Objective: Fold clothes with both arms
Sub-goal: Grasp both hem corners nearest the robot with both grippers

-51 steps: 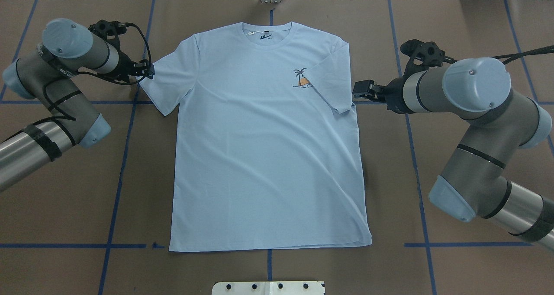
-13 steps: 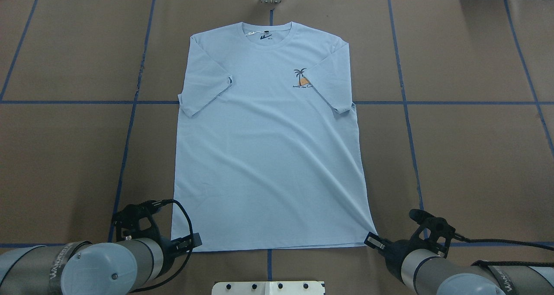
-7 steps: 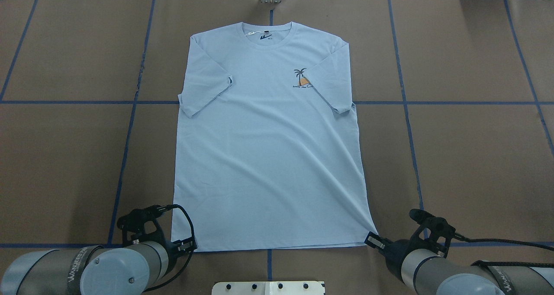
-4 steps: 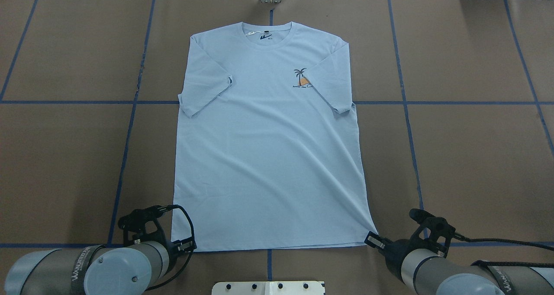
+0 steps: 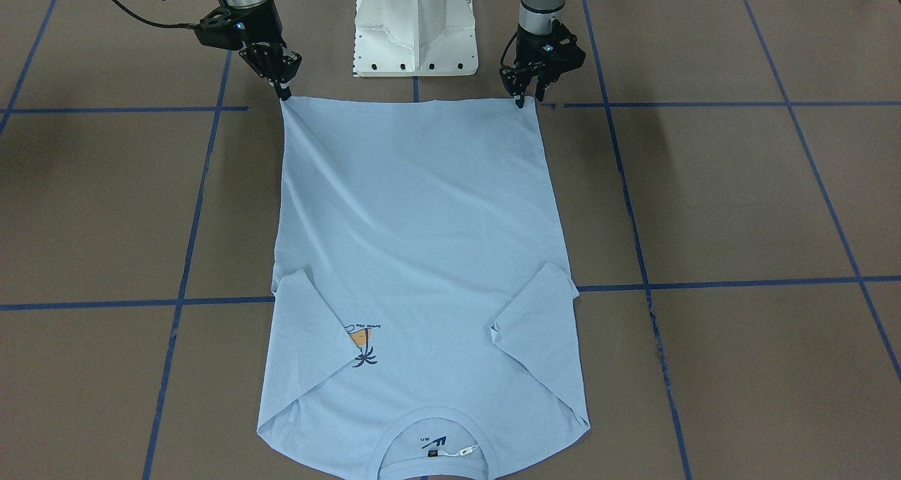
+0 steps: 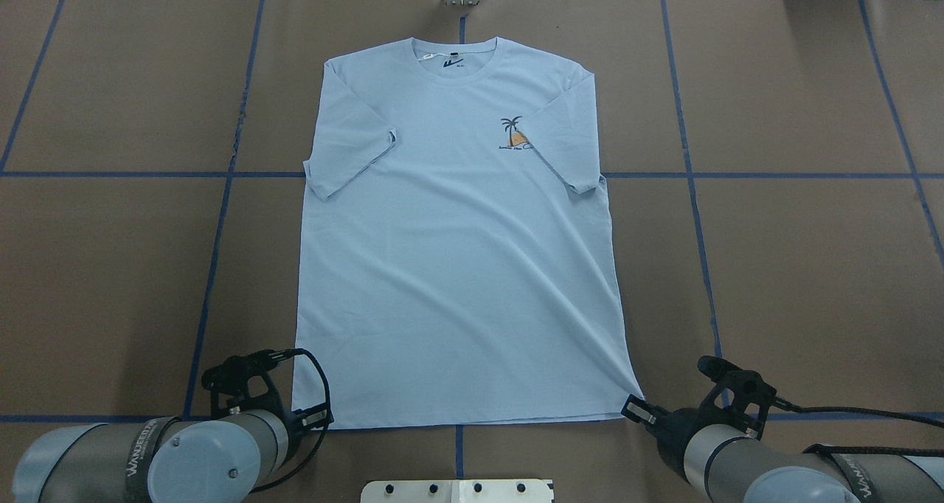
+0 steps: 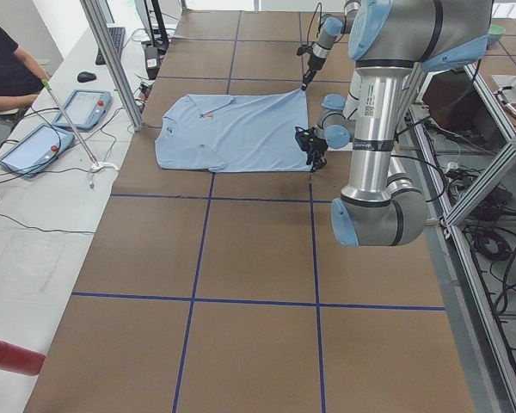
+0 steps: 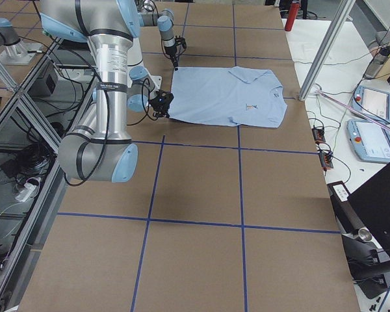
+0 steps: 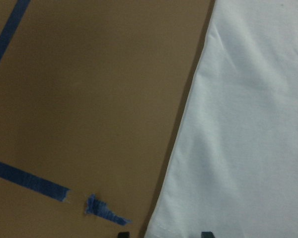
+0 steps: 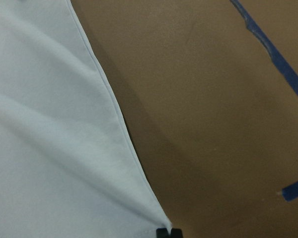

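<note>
I need to fold the T-shirt's lower half over toward the collar (image 5: 432, 421), so my left gripper should next grab the T-shirt by its hem corner (image 5: 530, 103).
The pale light-blue T-shirt (image 6: 457, 267) lies flat on the brown table, collar away from the robot, both sleeves folded in over the chest. My left gripper (image 6: 322, 417) is closing at the near-left hem corner. In the left wrist view its fingertips (image 9: 206, 234) stand apart on either side of that corner of the shirt (image 9: 248, 124). My right gripper (image 6: 633, 407) is shut on the near-right hem corner; creases run from it across the shirt (image 5: 415, 241). In the front-facing view the left gripper (image 5: 528, 98) and right gripper (image 5: 284, 91) sit at the two hem corners.
The white pedestal base (image 5: 415, 22) stands between the arms just behind the hem. Blue tape lines (image 6: 214, 267) grid the brown table. An operator (image 7: 4, 73) and control tablets (image 7: 82, 107) are beyond the collar end. A red cylinder (image 7: 13, 357) lies off the table.
Since the earliest frame the shirt's left sleeve has been folded in and both arms have moved from the sleeves to the hem corners. Over the last second my left gripper has been closing.
</note>
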`<state>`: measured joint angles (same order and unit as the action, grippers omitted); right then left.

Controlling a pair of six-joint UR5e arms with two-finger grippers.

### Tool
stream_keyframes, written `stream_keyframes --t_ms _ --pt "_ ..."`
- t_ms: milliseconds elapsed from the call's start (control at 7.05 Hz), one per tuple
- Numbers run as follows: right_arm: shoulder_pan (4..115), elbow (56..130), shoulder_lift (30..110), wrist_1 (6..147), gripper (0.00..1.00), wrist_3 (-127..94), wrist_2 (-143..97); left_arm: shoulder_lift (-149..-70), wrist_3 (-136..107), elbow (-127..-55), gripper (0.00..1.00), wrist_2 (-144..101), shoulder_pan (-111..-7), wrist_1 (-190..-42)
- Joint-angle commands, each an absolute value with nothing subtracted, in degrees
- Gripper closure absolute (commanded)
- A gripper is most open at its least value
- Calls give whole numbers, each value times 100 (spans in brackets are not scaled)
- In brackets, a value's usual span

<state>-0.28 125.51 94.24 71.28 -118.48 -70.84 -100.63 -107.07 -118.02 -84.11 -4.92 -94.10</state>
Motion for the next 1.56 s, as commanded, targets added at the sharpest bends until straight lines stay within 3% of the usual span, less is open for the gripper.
stream_keyframes --t_ms 0,568,852,1135,1277,1419 --pt "-26 12551 9431 7128 100 -11848 -7084 -10063 -10705 -11804 100 -8420 -492 -9422" --pt "-26 12603 9579 7111 100 -11804 -7101 -10537 -10705 -12066 100 -8647 -545 -9378" --pt "-481 13565 10445 7110 100 -11812 -7137 -10032 -10792 -13248 100 -8745 -571 -9343" --pt "-301 14192 10626 7110 100 -11786 -7137 -9747 -10793 -13989 100 -8937 -580 -9334" --pt "197 14177 10469 7110 100 -11551 -7232 -9817 -10697 -13888 100 -8930 -963 -9351" --pt "916 13942 9798 7145 100 -11053 -7590 -10487 -10383 -13312 100 -8956 -1724 -9352"
